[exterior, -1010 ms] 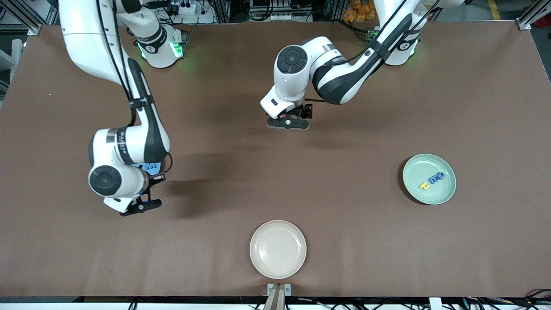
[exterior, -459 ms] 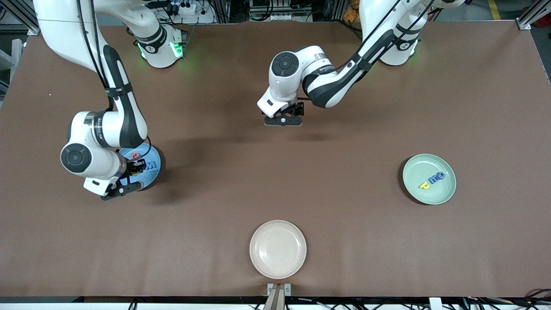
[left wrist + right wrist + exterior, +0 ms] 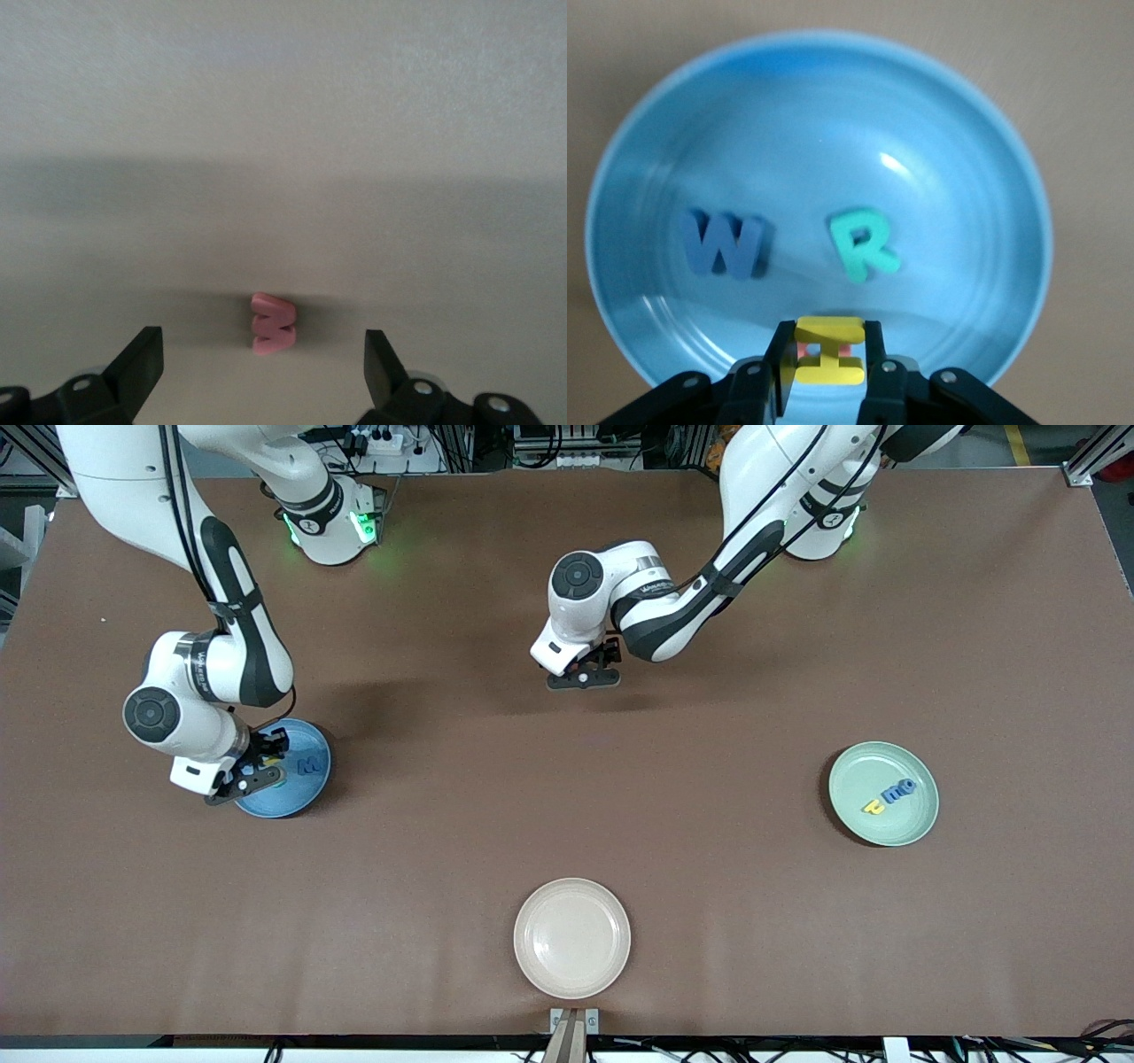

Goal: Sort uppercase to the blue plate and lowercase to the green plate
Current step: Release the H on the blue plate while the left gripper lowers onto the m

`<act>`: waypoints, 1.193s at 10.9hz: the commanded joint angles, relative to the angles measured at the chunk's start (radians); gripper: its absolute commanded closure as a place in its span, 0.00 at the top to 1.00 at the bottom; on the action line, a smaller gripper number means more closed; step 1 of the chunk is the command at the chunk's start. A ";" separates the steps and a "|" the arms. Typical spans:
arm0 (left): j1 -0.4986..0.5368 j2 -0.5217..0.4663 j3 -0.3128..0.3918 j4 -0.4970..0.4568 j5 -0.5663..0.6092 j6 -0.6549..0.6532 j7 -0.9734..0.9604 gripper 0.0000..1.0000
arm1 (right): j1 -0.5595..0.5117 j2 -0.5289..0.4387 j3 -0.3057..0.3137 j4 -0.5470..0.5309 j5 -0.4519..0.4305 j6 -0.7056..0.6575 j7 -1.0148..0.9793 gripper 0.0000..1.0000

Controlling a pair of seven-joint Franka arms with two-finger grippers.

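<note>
I will next grab the red w across its zigzag body [image 3: 273,323] with my left gripper, to sort it onto the green plate.
My right gripper [image 3: 263,763] hangs low over the blue plate [image 3: 285,802], shut on a yellow uppercase H [image 3: 829,350]. In that plate [image 3: 1010,150] lie a blue W [image 3: 719,243] and a teal R [image 3: 862,243]. A bit of red [image 3: 802,351] shows just under the H. My left gripper [image 3: 585,679] is open above the table's middle, nearer the robots. A red lowercase w [image 3: 271,323] lies flat on the table between its fingers [image 3: 142,359], touching neither. The green plate [image 3: 921,819] holds a yellow letter [image 3: 873,807] and blue letters [image 3: 900,789].
A cream plate [image 3: 571,937] with nothing on it stands near the table's front edge, in the middle. The blue plate is toward the right arm's end of the table, the green plate toward the left arm's end.
My right arm has carried the yellow H in over the blue plate and lower. My left gripper has shifted a little toward the robots and stayed open.
</note>
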 commanded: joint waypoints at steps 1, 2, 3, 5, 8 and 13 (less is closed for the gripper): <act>-0.032 0.020 0.021 0.005 0.075 0.022 -0.059 0.97 | -0.005 -0.051 0.015 -0.048 0.072 -0.049 -0.019 0.12; -0.032 0.024 0.021 0.005 0.095 0.022 -0.059 0.93 | -0.005 -0.052 0.017 -0.040 0.092 -0.091 -0.015 0.12; -0.032 0.027 0.021 0.005 0.117 0.022 -0.059 0.89 | -0.003 -0.052 0.018 -0.040 0.115 -0.100 -0.013 0.12; -0.032 0.027 0.021 0.003 0.128 0.022 -0.058 0.81 | -0.002 -0.048 0.027 -0.042 0.126 -0.100 0.004 0.12; -0.034 0.043 0.021 0.003 0.181 0.045 -0.061 0.76 | -0.002 -0.036 0.029 -0.039 0.138 -0.088 0.004 0.13; -0.046 0.043 0.021 -0.012 0.212 0.058 -0.076 0.75 | -0.002 -0.036 0.029 -0.017 0.138 -0.102 0.010 0.56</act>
